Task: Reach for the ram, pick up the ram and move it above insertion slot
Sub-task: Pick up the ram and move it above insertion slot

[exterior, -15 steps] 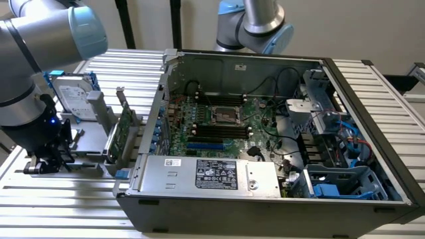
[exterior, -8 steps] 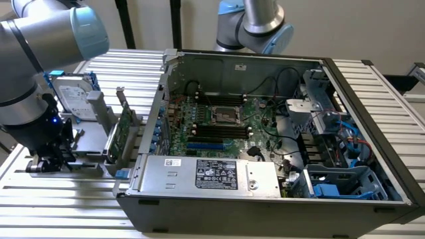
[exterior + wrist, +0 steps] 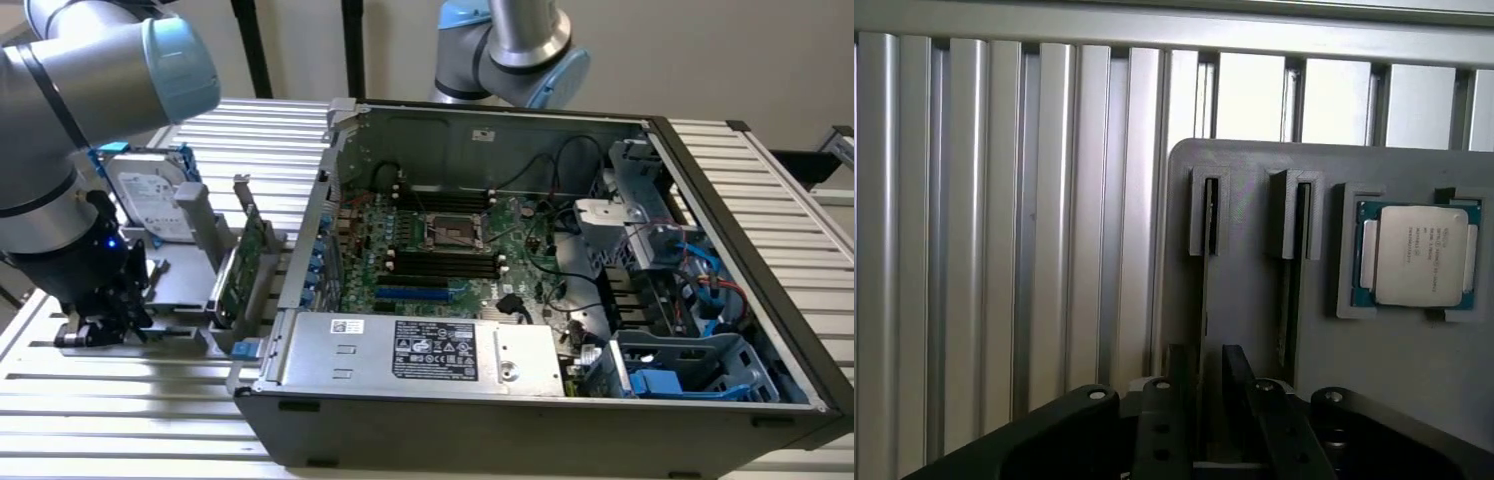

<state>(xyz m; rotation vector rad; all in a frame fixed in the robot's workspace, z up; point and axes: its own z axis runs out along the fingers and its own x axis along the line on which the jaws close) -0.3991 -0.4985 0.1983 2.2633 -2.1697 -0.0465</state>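
Observation:
The slotted post wraps the end of the ram, so the robot's gripper should pick up the ram next, grabbing it by its bare middle part (image 3: 1201,375).
In the wrist view the ram (image 3: 1203,300) stands on edge in the grey holder (image 3: 1254,300), showing as a thin strip that runs from a slotted post towards me. My gripper (image 3: 1209,395) hangs low over it, open, with one dark finger (image 3: 1179,400) on each side of the strip and a narrow gap left. A second dark-green strip (image 3: 1290,290) stands in the neighbouring groove. In the exterior view the gripper (image 3: 94,328) is down on the holder at the exterior view's left, outside the case. The black memory slots (image 3: 441,264) lie on the motherboard beside the CPU socket (image 3: 451,232).
A loose CPU (image 3: 1414,255) rests in a recess of the holder. A tall green expansion card (image 3: 240,270) and a hard drive (image 3: 147,190) stand upright between my arm and the open computer case (image 3: 534,410). Cables and drive cages crowd the case's right side. A second arm (image 3: 514,50) stands behind.

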